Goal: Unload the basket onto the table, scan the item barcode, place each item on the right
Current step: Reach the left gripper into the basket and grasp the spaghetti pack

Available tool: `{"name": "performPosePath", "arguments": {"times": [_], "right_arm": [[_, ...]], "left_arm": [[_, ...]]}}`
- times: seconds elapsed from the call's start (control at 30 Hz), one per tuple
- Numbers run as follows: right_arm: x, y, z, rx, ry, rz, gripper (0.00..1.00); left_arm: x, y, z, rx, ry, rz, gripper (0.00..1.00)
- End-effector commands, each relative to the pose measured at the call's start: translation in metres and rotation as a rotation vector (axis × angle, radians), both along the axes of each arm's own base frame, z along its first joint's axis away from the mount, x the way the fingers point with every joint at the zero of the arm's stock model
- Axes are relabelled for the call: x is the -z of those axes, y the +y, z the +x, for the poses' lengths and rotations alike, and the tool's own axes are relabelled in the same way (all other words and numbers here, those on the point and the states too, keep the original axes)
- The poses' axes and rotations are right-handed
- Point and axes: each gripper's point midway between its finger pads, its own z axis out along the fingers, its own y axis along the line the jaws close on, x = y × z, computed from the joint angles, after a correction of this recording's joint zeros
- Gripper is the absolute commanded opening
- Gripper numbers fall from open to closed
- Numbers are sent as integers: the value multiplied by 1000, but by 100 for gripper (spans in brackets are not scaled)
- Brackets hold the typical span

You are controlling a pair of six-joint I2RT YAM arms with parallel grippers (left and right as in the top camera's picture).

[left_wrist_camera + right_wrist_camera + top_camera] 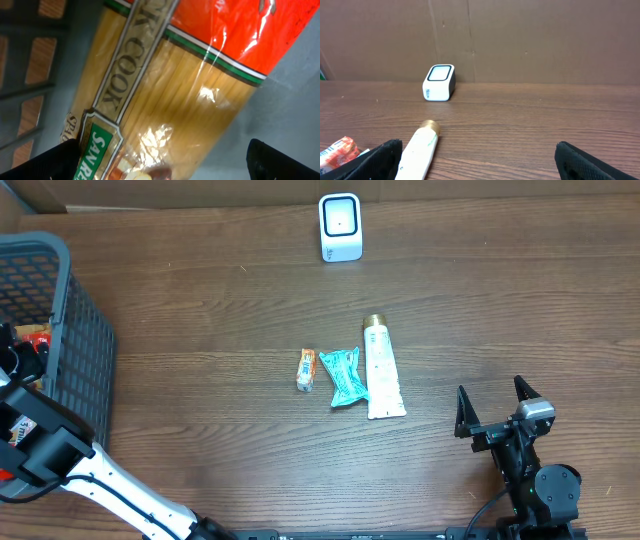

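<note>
My left gripper picks up the spaghetti pack [165, 85] by its long sides next, below the pack's red top, leaving the pack's broad sides uncovered to scan the barcode.
My left gripper [162, 165] hangs open inside the grey basket [70, 330], its black fingertips [52, 160] on either side of the lower end of a spaghetti pack [165, 85]. The pack is clear film with a red top, a green label and dark lettering on a gold band; no barcode shows on it. From overhead the left gripper [22, 358] sits low in the basket, partly cut off by the picture's left edge. The white scanner [340, 227] stands at the table's far edge, with its window also visible as the scanner [439, 82] in the right wrist view. My right gripper [492, 405] rests open and holds nothing.
Mid-table lie a white tube with a gold cap [381, 367], a teal packet [345, 376] and a small orange packet [307, 369]. The tube [420, 150] lies to the left of my right gripper. A cardboard wall [520, 40] backs the table.
</note>
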Motion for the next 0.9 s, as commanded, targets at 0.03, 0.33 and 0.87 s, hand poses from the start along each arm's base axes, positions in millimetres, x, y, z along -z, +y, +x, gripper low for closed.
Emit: {"name": "performPosePath", "arguments": {"times": [0.03,0.33,0.87], "right_arm": [[2,0,0,2,-2,3,100],[2,0,0,2,-2,3,100],[2,0,0,2,-2,3,100]], "left_arm": [[49,-7,0,99,53,-68,100],[68,1,-12,120,115,-18,95],[56,-20,21,128,-60,-110,4]]}}
